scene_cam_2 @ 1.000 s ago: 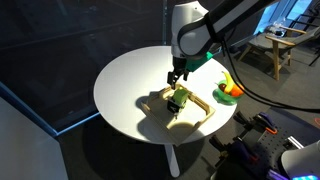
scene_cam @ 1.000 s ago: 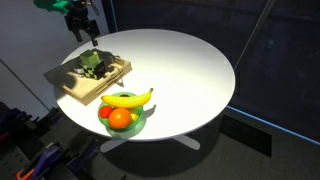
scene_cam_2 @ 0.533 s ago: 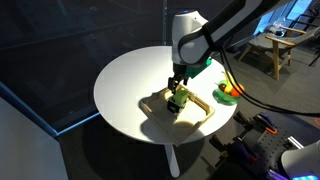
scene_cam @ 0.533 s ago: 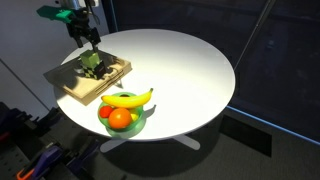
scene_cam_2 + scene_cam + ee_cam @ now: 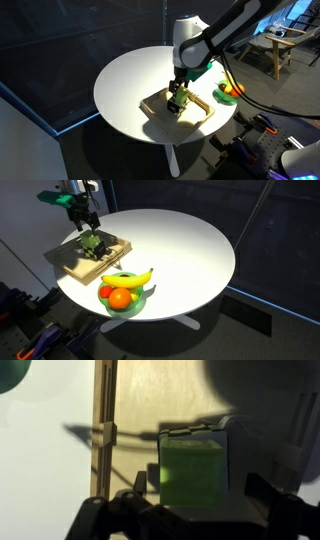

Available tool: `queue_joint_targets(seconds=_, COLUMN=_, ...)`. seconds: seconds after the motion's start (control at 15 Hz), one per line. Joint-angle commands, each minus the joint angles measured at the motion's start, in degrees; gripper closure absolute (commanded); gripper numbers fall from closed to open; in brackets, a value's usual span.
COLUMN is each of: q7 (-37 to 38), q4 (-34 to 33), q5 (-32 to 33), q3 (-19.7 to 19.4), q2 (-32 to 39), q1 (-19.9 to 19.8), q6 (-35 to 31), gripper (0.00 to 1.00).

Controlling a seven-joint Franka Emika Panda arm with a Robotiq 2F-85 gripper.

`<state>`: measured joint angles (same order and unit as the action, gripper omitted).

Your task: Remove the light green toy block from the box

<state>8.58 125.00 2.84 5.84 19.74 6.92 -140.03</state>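
Observation:
The light green toy block sits between my fingertips in the wrist view, one on either side of the block, so it is time to close on it now.
The box (image 5: 75, 268) is a shallow light-wood tray on the white round table, also seen in the other exterior view (image 5: 200, 108) and the wrist view (image 5: 103, 430). In it lies a cluster of green and dark toy pieces (image 5: 92, 245). The light green toy block (image 5: 192, 472) is near the middle of the wrist view, lying in the box between my open fingers. My gripper (image 5: 195, 510) hangs just above the block, fingers either side of it, not touching it as far as I can tell. It shows in both exterior views (image 5: 88, 228) (image 5: 178, 88).
A green fruit bowl (image 5: 107, 304) with a banana (image 5: 128, 279) and round red and orange fruit stands next to the box near the table edge; it also shows in the other exterior view (image 5: 226, 93). Chairs and cables stand off the table.
The gripper has come down toward the toy pieces in the box. The toys and the box have not moved.

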Motion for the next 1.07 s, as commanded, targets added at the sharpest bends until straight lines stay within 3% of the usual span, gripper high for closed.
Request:
queue_joint_targets(seconds=0.0, q7=-0.21, q4=0.69, q5=-0.09, q3=-0.61, q2=0.02, q1=0.61, q6=-1.18, gripper=0.00)
queue_joint_targets(seconds=0.07, q7=-0.17, q4=0.66, q5=0.02, q3=-0.66, q2=0.19, q1=0.66, q6=-1.13, gripper=0.00)
queue_joint_targets(seconds=0.13, q7=-0.13, q4=0.62, q5=0.26, q3=-0.73, q2=0.37, q1=0.74, q6=-1.06, gripper=0.25)
queue_joint_targets(seconds=0.27, q7=-0.07, q4=0.43, q5=0.11, q3=-0.75, q2=0.47, q1=0.72, q6=-0.63, gripper=0.34)
queue_joint_targets(seconds=0.53, q7=-0.25, q4=0.29, q5=0.17, q3=-0.88, q2=-0.35, q1=0.68, q6=0.50, gripper=0.68)
queue_joint_targets(seconds=1.0, q7=0.51, q4=0.45, q5=0.94, q3=-1.39, q2=-3.22, q1=0.78, q6=2.35, gripper=0.73)
